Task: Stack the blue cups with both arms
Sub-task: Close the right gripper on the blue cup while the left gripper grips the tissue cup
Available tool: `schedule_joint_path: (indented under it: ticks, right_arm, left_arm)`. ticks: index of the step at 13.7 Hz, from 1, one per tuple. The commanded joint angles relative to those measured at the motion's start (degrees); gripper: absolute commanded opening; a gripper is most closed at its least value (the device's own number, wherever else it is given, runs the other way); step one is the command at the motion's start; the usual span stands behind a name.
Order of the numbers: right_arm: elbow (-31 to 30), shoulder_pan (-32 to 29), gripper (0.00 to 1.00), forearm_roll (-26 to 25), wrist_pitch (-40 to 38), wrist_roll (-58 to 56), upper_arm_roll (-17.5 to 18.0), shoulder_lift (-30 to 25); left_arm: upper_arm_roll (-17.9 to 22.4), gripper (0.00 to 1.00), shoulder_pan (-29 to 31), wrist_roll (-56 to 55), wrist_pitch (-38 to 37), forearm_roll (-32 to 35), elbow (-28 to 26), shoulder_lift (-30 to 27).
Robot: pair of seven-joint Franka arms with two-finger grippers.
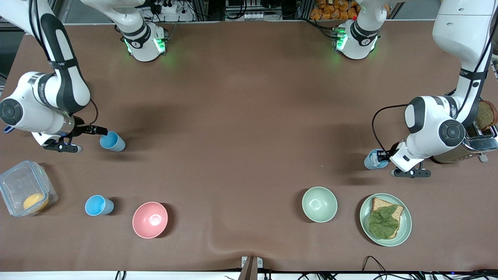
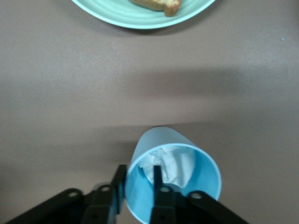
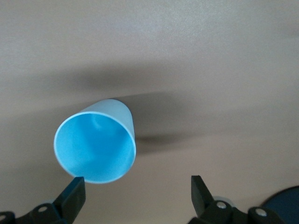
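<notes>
The sky-blue cup's opening [image 1: 108, 139] spans nearly the robot's whole finger gap, so to stack the cups the right gripper should next pick up the sky-blue cup by its thin side at the rim [image 1: 101, 142].
A grey-blue cup [image 1: 374, 160] with crumpled white paper inside stands near the left arm's end of the table. My left gripper [image 1: 383, 156] is closing on its wall, one finger inside and one outside, as the left wrist view [image 2: 138, 179] shows. A sky-blue cup [image 1: 113, 141] stands near the right arm's end. My right gripper [image 1: 99, 130] is open and empty beside its rim. In the right wrist view the cup [image 3: 96, 147] sits by one finger, outside the gripper [image 3: 136, 186]. Another sky-blue cup [image 1: 99, 205] stands nearer the front camera.
A pink bowl [image 1: 150, 219] and a pale green bowl [image 1: 319, 204] stand near the front edge. A green plate [image 1: 406, 229] with toast and lettuce lies beside the green bowl. A clear lidded box [image 1: 23, 190] and a toaster [image 1: 480, 144] stand at the table's ends.
</notes>
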Motion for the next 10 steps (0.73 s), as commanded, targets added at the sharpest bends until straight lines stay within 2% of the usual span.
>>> schedule_joint_path:
  ticks: [1, 3, 5, 6, 7, 8, 9, 10]
  right_arm:
    - [-0.21, 0.22, 1.00, 0.18, 2.82, -0.25, 0.13, 3.13]
    - [-0.21, 0.22, 1.00, 0.19, 4.40, -0.25, 0.13, 4.89]
    - [-0.12, 0.31, 0.99, 0.97, 5.02, -0.16, 0.13, 6.13]
    - [0.05, 0.31, 0.56, 1.67, 5.02, -0.16, 0.13, 6.57]
    - [0.14, 0.31, 0.24, 2.20, 5.02, -0.16, 0.22, 6.74]
    - [0.23, 0.31, 0.09, 2.73, 5.02, -0.16, 0.22, 6.83]
    - [0.23, 0.40, 0.01, 3.00, 4.94, -0.16, 0.22, 6.83]
    - [0.32, 0.40, 0.00, 3.00, 4.94, -0.16, 0.31, 6.75]
  left_arm:
    - [-0.14, 0.00, -0.12, 0.34, 0.33, 0.11, 0.65, 0.01]
    - [-0.67, 0.00, -0.12, 0.43, 0.16, 0.11, 1.35, -1.21]
    - [-3.64, 0.00, 0.06, -0.18, -3.69, -0.33, 3.46, -2.97]
    - [-5.05, 0.00, 0.06, -1.14, -6.50, -0.50, 5.03, -3.67]
    - [-7.07, 0.00, 0.06, -2.98, -9.74, -0.59, 7.23, -4.38]
    - [-9.00, 0.00, -0.03, -4.82, -12.91, -0.59, 9.34, -4.56]
    - [-11.28, 0.00, -0.03, -7.19, -15.72, -0.59, 11.71, -4.47]
    - [-13.48, 0.00, -0.12, -9.91, -17.41, -0.68, 12.77, -4.39]
